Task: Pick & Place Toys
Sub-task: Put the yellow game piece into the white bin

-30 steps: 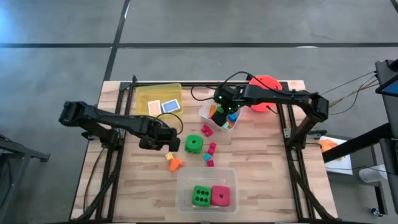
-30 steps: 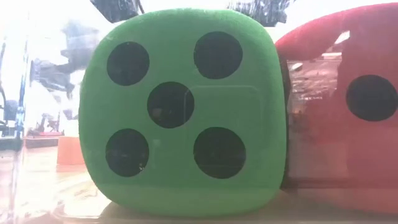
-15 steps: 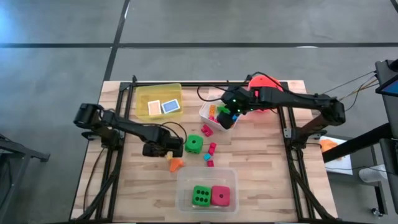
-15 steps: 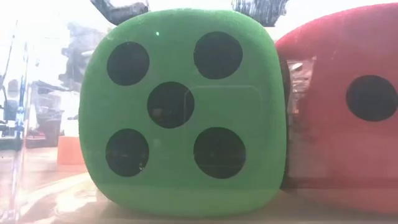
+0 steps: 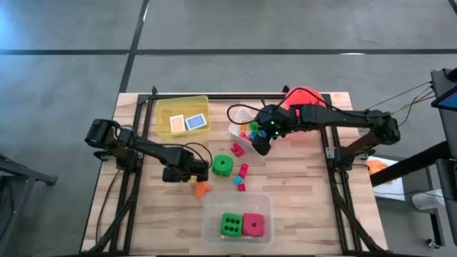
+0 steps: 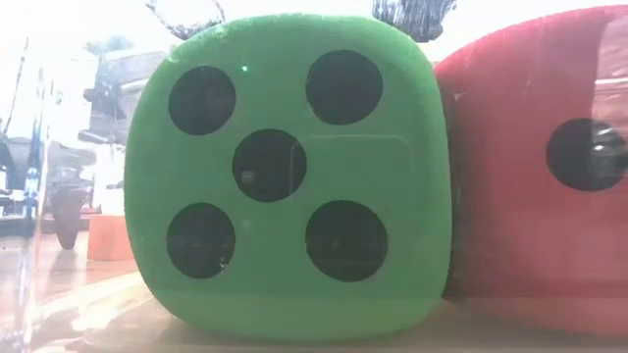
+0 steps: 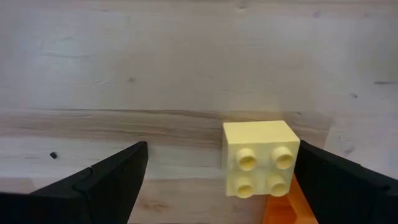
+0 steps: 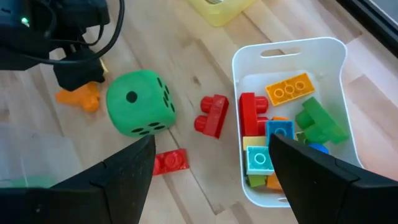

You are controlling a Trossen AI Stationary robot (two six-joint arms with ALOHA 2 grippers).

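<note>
The yellow block has both fingers past its studded side, one of them beside the orange block (image 5: 202, 188). My left gripper needs to close on the yellow block.
My left gripper (image 5: 183, 173) points down at the table, open. In the left wrist view a pale yellow four-stud block (image 7: 260, 157) lies flat on the wood between its fingers (image 7: 222, 149), close to one finger. An orange block (image 5: 202, 188) lies just beside the yellow one. My right gripper (image 5: 262, 143) hangs open and empty above the near corner of the white tub (image 5: 243, 128). The tub holds several blocks (image 8: 280, 130). A green die (image 5: 223, 165) and small red blocks (image 5: 244, 170) lie loose on the table. My left gripper comes from above with its fingers on either side of the yellow block. One finger (image 7: 339, 183) stands right at the block's side (image 7: 295, 155). I cannot tell whether it touches. The block rests flat on the table, studs up.
A clear tub (image 5: 265, 207) near the front edge holds a green die (image 6: 285, 176) and a pink die (image 5: 253, 225). A yellow tub (image 5: 164, 107) with two flat tiles stands at the far left. An orange bucket (image 5: 303, 96) stands far right. Cables loop near both grippers.
My left gripper has come down and a little toward the near edge, rolling its wrist, and now straddles the yellow block. My right gripper has risen out of the white tub and drawn toward the near edge, uncovering the tub. Neither has opened or shut.
</note>
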